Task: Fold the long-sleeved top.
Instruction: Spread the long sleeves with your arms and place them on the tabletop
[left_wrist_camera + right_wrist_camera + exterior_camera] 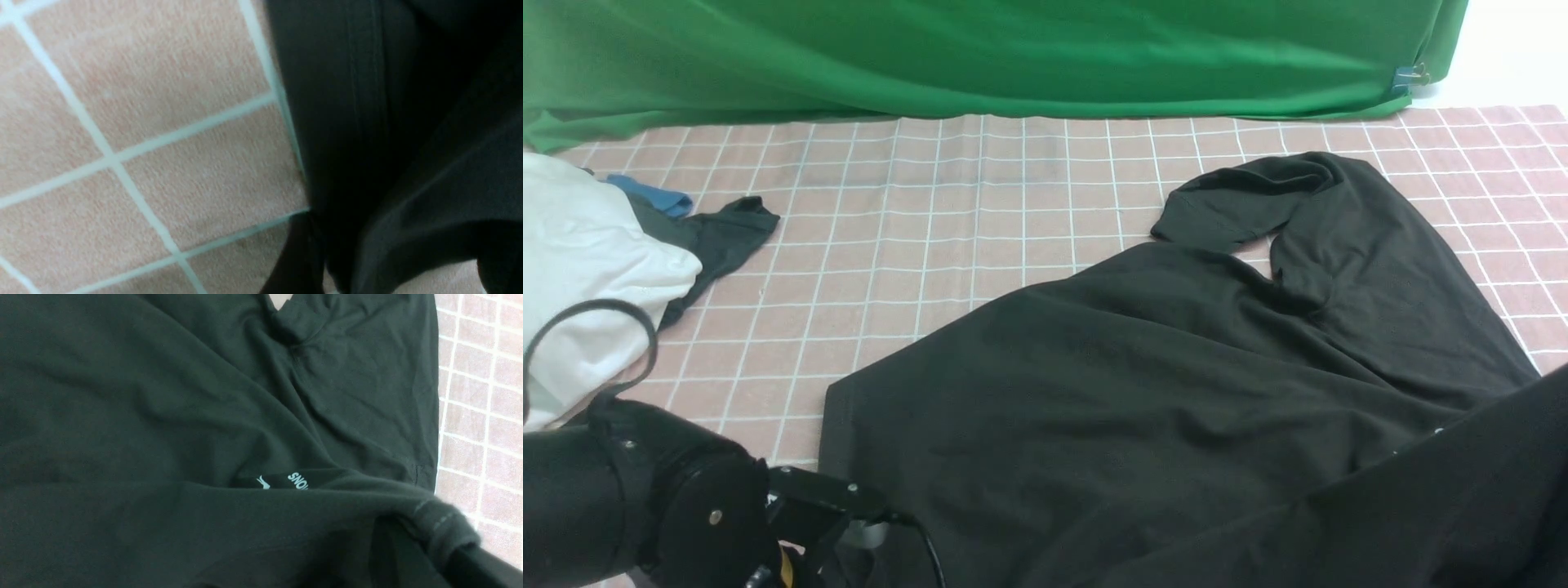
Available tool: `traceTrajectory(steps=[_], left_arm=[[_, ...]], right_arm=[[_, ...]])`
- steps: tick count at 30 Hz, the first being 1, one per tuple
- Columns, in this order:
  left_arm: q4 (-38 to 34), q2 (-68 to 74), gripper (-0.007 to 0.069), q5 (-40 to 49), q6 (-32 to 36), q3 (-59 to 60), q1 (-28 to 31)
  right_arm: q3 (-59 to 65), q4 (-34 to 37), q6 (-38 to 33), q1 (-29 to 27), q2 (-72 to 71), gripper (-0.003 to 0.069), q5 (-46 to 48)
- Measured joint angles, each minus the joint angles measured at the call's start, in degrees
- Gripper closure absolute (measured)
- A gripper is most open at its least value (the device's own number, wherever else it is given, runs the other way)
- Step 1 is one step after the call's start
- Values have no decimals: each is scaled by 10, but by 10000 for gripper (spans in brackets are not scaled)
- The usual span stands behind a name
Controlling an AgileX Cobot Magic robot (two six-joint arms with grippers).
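Note:
I will pick up the top by its stitched fold (375,240) with my left gripper next. The fold stands up at the top's hem, while my right gripper holds up another part of the top.
The long-sleeved top (1160,384) is a large black garment spread over the right and middle of the pink checked tablecloth (947,212). One sleeve (1258,196) curls back at the far right. My left arm (686,506) sits low at the near left, by the top's near left corner. In the left wrist view my left gripper (398,265) stands open, its dark fingers (294,257) wide apart astride the top's stitched hem (367,102). My right gripper (449,547) is shut on a bunched edge of the top (443,526), and a lifted fold (1421,490) rises at the near right.
A white cloth bundle (580,269) lies at the left edge, with a smaller dark cloth scrap (719,237) and a blue piece (654,196) beside it. A green backdrop (1013,57) closes off the back. A black cable (605,327) loops over the white bundle.

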Motion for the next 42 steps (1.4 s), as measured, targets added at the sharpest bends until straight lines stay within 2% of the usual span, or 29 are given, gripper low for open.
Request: traceTrajectory(steps=[6,11,15,16,22,26,29,30,32,34,37,39,40,42], left_arm=[[-5,18,153,3,-6,-6,1],[-5,20,301,11,-7,-7,2],[-47,12,533,17,4,-5,3],[-60,5,564,18,4,-2,2],[-69,-102,587,77,3,-19,1],[-41,-216,587,140,-7,-106,1],[17,-287,587,152,-8,-233,1],[21,-290,587,153,-8,-233,1],[77,-305,587,158,-10,-340,1],[109,-304,587,160,-12,-384,1],[200,-274,587,165,-12,-540,0],[224,-263,587,167,-12,-574,0],[267,-241,587,170,-12,-623,0],[308,-218,587,182,-11,-682,0]], right_arm=[[0,1,-6,0,0,604,-8],[0,1,-11,0,0,604,-10],[0,1,-12,0,0,604,-12],[0,1,-12,0,0,604,-12],[-6,0,-12,0,0,604,-12],[-46,-1,-11,0,0,604,-9],[-96,-23,-9,0,1,604,-10],[-96,-25,-8,0,1,604,-10],[-139,-47,0,0,7,604,-14],[-166,-58,4,0,10,604,-15],[-269,-79,8,0,29,604,-18],[-296,-89,8,0,35,604,-19],[-340,-111,9,0,45,604,-20],[-391,-134,9,0,59,604,-20]])
